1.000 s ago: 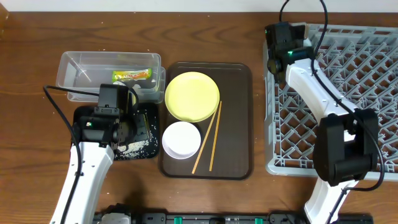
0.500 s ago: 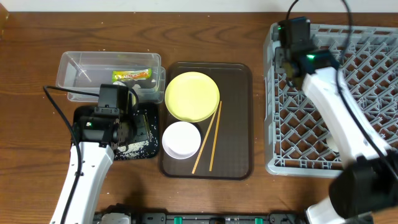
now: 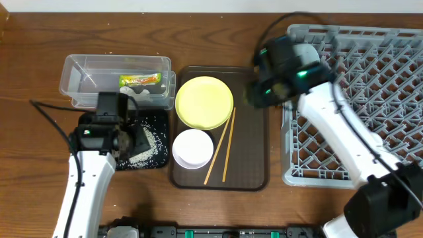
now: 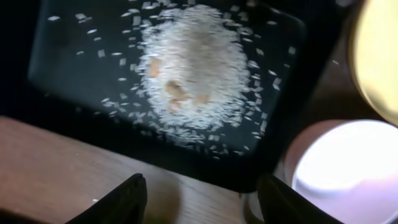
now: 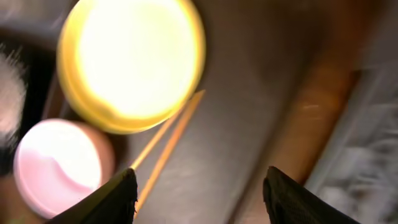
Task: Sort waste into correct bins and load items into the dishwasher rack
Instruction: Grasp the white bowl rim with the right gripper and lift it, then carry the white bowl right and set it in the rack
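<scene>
I should next pinch the white bowl (image 3: 193, 148) by its rim on the chopstick side with my right gripper. The bowl's opposite edge then stays free to load into the dishwasher rack.
My left gripper (image 3: 130, 140) hangs open and empty over the near edge of the black tray (image 3: 158, 119), where a heap of white rice (image 4: 189, 68) lies. The green-and-yellow wrapper (image 3: 140, 80) rests in the clear tub (image 3: 79, 73). On the brown serving tray (image 3: 251, 152) sit the yellow plate (image 3: 204, 102), the white bowl (image 3: 193, 148) and the wooden chopsticks (image 3: 223, 149). Above that tray's right part, beside the plate, my right gripper (image 3: 258, 91) is open with nothing in it. In the right wrist view its fingertips (image 5: 118, 196) frame bare tray next to the chopsticks (image 5: 168, 140).
The grey dishwasher rack (image 3: 370, 112) fills the right side, its left wall just right of the serving tray. The right arm reaches across the rack's near-left part. Bare wooden table (image 3: 39, 158) lies left of and in front of the black tray.
The right arm swung left from the rack's far-left corner to above the serving tray, and its jaws opened. The left arm shifted slightly left, uncovering more of the rice.
</scene>
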You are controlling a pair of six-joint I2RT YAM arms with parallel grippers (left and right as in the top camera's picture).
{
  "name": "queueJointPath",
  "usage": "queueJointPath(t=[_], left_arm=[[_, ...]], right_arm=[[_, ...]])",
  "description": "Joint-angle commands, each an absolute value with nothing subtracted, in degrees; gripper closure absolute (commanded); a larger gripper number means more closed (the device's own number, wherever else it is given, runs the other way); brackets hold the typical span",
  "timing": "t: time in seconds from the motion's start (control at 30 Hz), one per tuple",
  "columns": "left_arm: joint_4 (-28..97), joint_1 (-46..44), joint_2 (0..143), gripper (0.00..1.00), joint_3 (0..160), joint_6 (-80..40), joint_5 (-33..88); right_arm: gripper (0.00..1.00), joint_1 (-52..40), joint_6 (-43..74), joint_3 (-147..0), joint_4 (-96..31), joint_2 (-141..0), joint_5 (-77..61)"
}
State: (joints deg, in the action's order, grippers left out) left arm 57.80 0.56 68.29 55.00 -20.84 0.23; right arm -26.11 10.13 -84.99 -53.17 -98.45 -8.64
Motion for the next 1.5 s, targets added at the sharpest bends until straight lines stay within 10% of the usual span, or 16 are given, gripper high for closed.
queueJointPath(t=[0.0,0.43,0.9,1.47], left_arm=[[58.28,4.43,68.07,0.40,55.35,-21.78,-0.99],[60.20,10.48,68.10,0.34,55.35,-21.74,-0.64],[60.64,10.48,68.10,0.34,55.35,-21.74,-0.64],[60.60,10.48,68.10,0.34,55.35,-21.74,-0.64]], right_arm=[[0.37,-30.50,9.82,-83.02,-53.34,-100.27,-10.96],[0.45,-43.42,14.83,-80.18,-49.43,-109.86,-10.96],[0.99,-45.58,20.78,-80.66,-46.65,-115.18,-8.93],[0.99,-24.29,12.27,-85.45,-46.50,-89.06,27.66]])
